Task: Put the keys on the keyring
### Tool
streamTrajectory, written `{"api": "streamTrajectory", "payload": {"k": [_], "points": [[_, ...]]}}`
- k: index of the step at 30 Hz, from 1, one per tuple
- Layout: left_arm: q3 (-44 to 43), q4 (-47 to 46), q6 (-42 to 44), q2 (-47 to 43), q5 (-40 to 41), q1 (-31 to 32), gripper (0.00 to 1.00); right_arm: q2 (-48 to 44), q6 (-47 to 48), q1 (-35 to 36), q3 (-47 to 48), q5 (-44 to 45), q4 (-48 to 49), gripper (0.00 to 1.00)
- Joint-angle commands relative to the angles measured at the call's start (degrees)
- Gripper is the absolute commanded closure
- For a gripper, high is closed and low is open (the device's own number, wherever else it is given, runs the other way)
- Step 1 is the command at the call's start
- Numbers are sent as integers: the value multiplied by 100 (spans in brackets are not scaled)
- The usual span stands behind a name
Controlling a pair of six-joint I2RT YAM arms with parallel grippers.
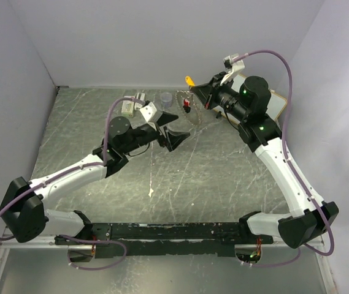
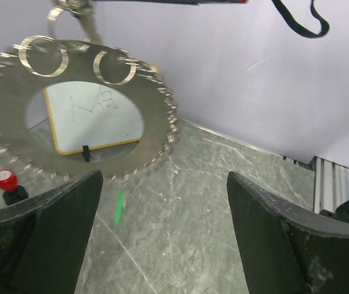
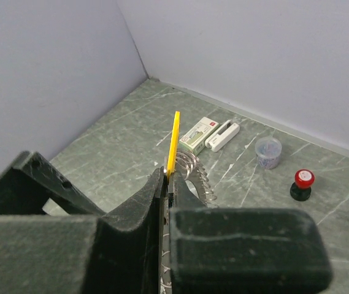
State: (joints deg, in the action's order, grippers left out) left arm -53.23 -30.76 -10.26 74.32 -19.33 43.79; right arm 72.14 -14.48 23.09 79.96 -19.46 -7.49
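The left gripper grabs the keyring's edge near the green key next, so the yellow key (image 1: 189, 79) stays free to hang on the keyring.
The keyring (image 2: 156, 125), a thin toothed silvery disc with small split rings at its top, hangs upright in the air. My right gripper (image 3: 173, 177) holds it up and is shut on the yellow key (image 3: 173, 141), which sticks up past the fingertips; the ring's teeth (image 3: 202, 177) show beside them. In the top view the yellow key (image 1: 189, 79) sits above the right gripper (image 1: 194, 90). A blurred green streak, the green key (image 2: 119, 206), shows just under the ring's lower edge; I cannot tell whether it hangs there. My left gripper (image 2: 165, 208) is open and empty, just below the ring.
A red-capped black knob (image 3: 302, 184), a small clear cup (image 3: 268, 152), a white box (image 3: 199, 135) and a white stapler-like piece (image 3: 222, 135) lie near the back wall. A yellow-edged whiteboard (image 1: 276, 101) leans at the back right.
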Motion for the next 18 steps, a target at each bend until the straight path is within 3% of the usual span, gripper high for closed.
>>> {"api": "streamTrajectory", "payload": {"k": [1, 9, 18], "points": [[-273, -425, 269, 217, 207, 351, 5, -7, -433, -6, -94, 154, 573, 100], [-154, -874, 484, 487, 988, 742, 0, -111, -679, 5, -315, 250, 775, 100], [-317, -1286, 1605, 928, 3071, 1693, 0, -305, -1077, 13, -591, 571, 1024, 100]]}}
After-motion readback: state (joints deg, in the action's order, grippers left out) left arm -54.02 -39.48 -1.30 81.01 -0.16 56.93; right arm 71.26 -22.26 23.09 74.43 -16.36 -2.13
